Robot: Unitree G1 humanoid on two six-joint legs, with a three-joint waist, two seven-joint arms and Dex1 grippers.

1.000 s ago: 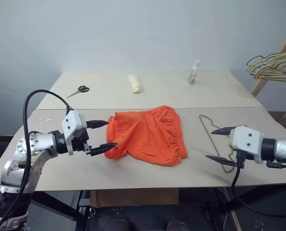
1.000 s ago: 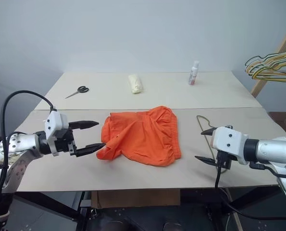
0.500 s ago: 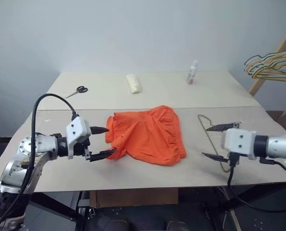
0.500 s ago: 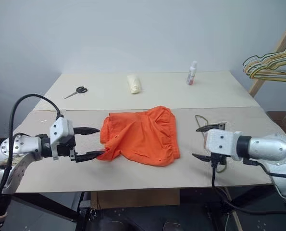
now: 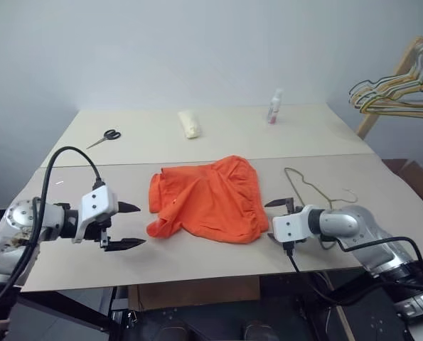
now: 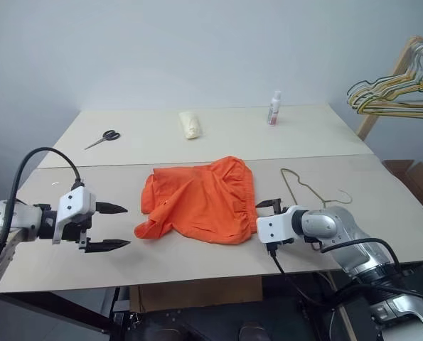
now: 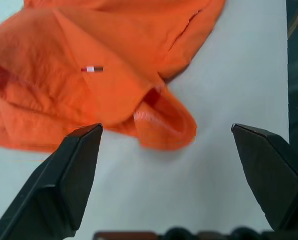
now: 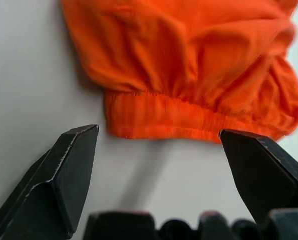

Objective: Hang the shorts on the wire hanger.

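I should next pinch the near leg hem (image 5: 161, 227) with my left gripper, because that hem stands up in a loose fold while the shorts (image 5: 204, 202) lie crumpled.
The bright orange shorts (image 5: 204, 202) lie crumpled in the middle of the near table, with the gathered waistband (image 8: 189, 120) on their right side. To their right the thin wire hanger (image 5: 307, 186) lies flat on the table. My left gripper (image 5: 136, 225) hovers open just left of the shorts' near leg hem (image 7: 164, 127), a small gap away and holding nothing. Low over the table, my right gripper (image 5: 274, 219) is open and faces the waistband edge without touching it. The hanger lies behind that arm.
On the far table lie scissors (image 5: 106, 135), a pale rolled cloth (image 5: 190, 123) and a small bottle (image 5: 274, 106). A bunch of wire hangers (image 5: 389, 96) hangs on a wooden rack at the far right. The table's front edge runs close below both grippers.
The left gripper has drawn back to the left, off the shorts' leg. The right gripper has dropped and swung left, from over the hanger to the waistband edge. The view itself has shifted.
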